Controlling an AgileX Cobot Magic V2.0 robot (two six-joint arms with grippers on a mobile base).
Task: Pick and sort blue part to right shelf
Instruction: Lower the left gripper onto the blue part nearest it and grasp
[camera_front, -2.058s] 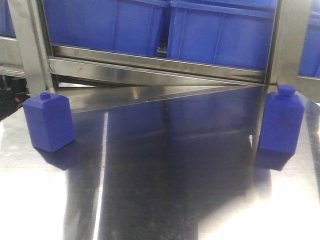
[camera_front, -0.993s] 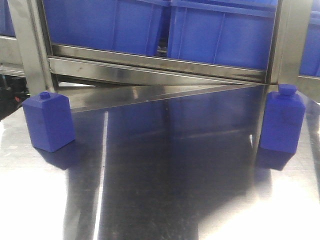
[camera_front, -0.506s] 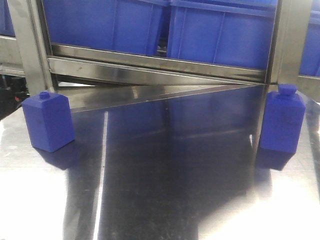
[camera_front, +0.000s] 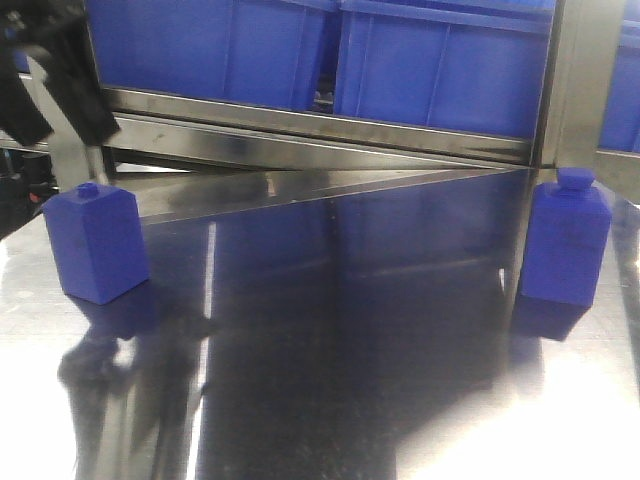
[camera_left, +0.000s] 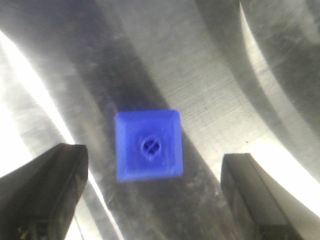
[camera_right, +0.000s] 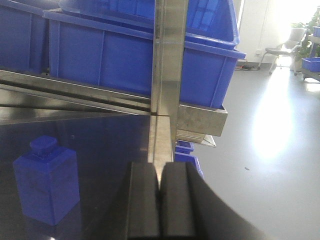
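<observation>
The blue part has an end with the cap (camera_front: 88, 200), and my left gripper should grab it there to sort the part to the right shelf.
Two blue bottle-shaped parts stand upright on the steel table: one at the left (camera_front: 97, 243), one at the right (camera_front: 565, 245). My left gripper (camera_front: 55, 85) is a dark blur at the top left, above the left part. In the left wrist view that part (camera_left: 148, 146) is seen from above, and the gripper (camera_left: 150, 197) is open, its black fingers (camera_left: 42, 195) wide apart on either side and clear of it. My right gripper (camera_right: 160, 200) is shut on nothing, with the right part (camera_right: 46, 182) to its left. The right shelf (camera_front: 320, 128) with blue bins runs behind the table.
A steel upright post (camera_right: 165, 75) of the rack stands straight ahead of the right gripper. Large blue bins (camera_front: 440, 60) fill the rack above the rail. Open grey floor (camera_right: 270, 165) lies beyond the table's right edge, with small blue boxes (camera_right: 187, 155) below the rack.
My left arm has come into the front view at the top left, above the left blue part, and its reflection now shows on the table. Both parts stay in place.
</observation>
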